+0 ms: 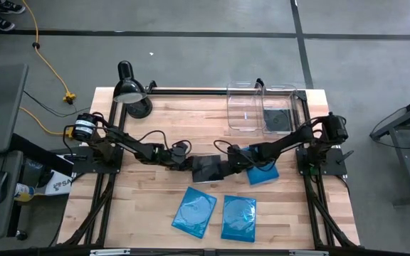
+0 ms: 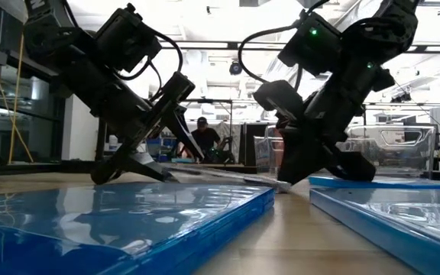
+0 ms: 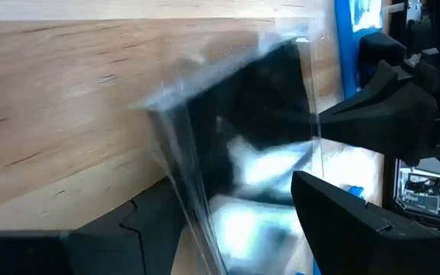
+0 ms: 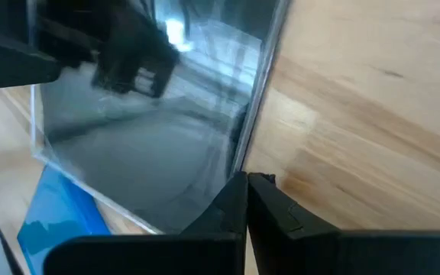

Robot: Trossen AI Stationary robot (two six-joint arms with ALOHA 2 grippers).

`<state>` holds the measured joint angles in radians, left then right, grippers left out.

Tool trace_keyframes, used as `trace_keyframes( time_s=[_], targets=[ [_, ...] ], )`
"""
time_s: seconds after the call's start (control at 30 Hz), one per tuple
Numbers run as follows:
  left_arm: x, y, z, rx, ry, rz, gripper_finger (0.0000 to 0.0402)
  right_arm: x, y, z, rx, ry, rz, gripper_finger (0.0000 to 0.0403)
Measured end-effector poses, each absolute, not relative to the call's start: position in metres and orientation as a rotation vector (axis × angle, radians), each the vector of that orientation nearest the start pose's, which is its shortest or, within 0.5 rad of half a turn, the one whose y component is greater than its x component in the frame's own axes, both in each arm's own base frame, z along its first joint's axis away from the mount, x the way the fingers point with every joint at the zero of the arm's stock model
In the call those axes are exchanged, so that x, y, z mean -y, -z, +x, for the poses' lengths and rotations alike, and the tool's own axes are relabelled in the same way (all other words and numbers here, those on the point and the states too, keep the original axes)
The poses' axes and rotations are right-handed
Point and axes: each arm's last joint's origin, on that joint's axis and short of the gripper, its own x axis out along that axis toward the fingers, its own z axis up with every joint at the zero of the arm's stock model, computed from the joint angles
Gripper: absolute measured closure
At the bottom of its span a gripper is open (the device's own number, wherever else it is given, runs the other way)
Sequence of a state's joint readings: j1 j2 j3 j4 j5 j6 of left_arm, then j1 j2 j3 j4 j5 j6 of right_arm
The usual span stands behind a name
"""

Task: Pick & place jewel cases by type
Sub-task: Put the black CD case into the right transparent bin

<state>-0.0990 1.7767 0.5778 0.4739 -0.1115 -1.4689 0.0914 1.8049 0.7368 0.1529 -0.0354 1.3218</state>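
The black jewel case needs to go into its clear bin (image 1: 280, 107) to be sorted, so my left gripper will grab its clear plastic edge.
A black jewel case (image 1: 206, 168) lies mid-table between my two grippers, its left end raised a little and its right end on the wood (image 2: 228, 177). My left gripper (image 1: 191, 166) is open and rolled on its side, one finger above and one below the case's left edge (image 3: 182, 176). At the case's right edge is my right gripper (image 1: 224, 169), shut. Two blue jewel cases (image 1: 196, 211) (image 1: 238, 217) lie flat near the front edge. A third one (image 1: 263, 173) lies under the right arm. My left gripper has the case's left edge (image 2: 163, 169) inside its open jaws, coming slanting down from the table's left. The edge seems to rest on the lower finger (image 2: 128, 169), whose tip is on the table. I cannot tell whether the upper finger touches it. My right gripper sets its shut fingertips (image 4: 243, 187) against the case's right edge (image 4: 243, 164), slanting down from the table's right. That edge sits on the table.
Two clear bins (image 1: 244, 107) (image 1: 285, 107) stand at the far right; the right one holds a black case (image 1: 277, 121). A black desk lamp (image 1: 130, 92) stands at the far left corner. Bare wood lies at the front left.
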Motion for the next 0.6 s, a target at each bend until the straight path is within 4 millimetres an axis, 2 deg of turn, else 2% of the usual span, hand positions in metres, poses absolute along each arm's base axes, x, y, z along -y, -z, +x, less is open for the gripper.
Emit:
trace_keyframes(
  time_s=[0.43,0.6],
  targets=[
    [0.026,-0.101,0.306,-0.558,-0.514,-1.219,0.0167,-0.03,-0.097,0.31,-0.857,0.493,1.179,0.0403],
    [0.026,-0.1,0.306,-0.577,-0.515,-1.22,0.0209,-0.031,-0.096,0.309,-0.869,0.492,1.177,0.0403]
  ],
)
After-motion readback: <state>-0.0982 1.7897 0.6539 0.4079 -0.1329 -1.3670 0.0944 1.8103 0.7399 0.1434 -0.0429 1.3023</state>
